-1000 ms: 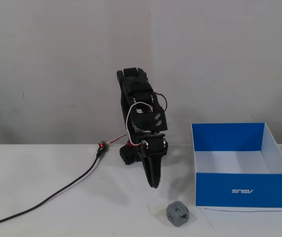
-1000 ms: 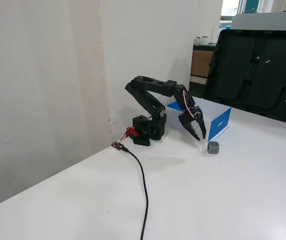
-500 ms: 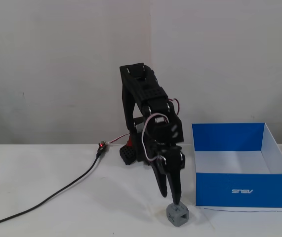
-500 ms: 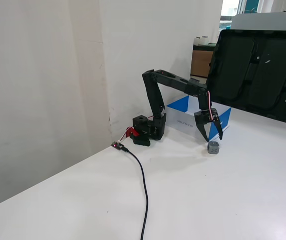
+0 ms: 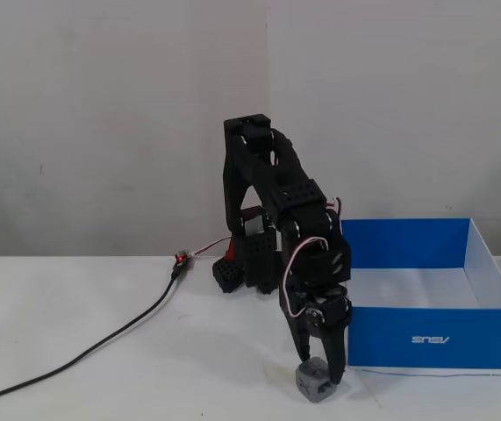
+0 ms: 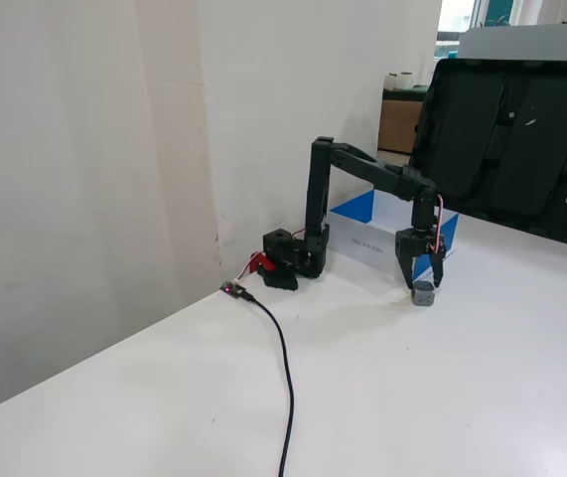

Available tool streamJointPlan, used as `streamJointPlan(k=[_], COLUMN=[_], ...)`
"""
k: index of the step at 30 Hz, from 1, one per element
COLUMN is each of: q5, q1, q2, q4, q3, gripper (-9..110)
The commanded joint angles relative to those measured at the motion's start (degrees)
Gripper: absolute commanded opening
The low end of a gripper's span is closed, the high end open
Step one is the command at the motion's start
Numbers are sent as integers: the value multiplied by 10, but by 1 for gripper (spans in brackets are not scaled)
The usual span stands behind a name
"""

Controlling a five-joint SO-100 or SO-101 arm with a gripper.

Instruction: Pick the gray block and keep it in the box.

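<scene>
Next, my gripper grips the block's two opposite sides, to keep the gray block (image 5: 317,381) in the blue box.
The gray block (image 5: 317,381) sits on the white table just left of the box's front corner; it also shows in the other fixed view (image 6: 424,294). My gripper (image 5: 319,367) points straight down over it, one finger on each side, jaws spread about the block's width. The gripper also shows in the other fixed view (image 6: 422,285). The block rests on the table, not lifted. The blue box (image 5: 433,338) with a white floor and a white logo on its front stands right of the gripper; in the other fixed view it lies behind the arm (image 6: 357,211).
The arm's black base (image 5: 248,259) stands behind the gripper near the wall. A black cable (image 5: 118,333) runs from a small connector (image 5: 181,259) to the front left. In the other fixed view, dark panels (image 6: 521,139) stand at the back right.
</scene>
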Motion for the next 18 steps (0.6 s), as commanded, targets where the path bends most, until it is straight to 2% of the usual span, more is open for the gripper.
streamJointPlan(k=[1, 14, 18], q5=[-3, -4, -4], q1=[-10, 8, 9], q2=[-8, -64, -64], q4=[-4, -19, -18], q3=[-44, -70, -76], gripper=[18, 14, 4])
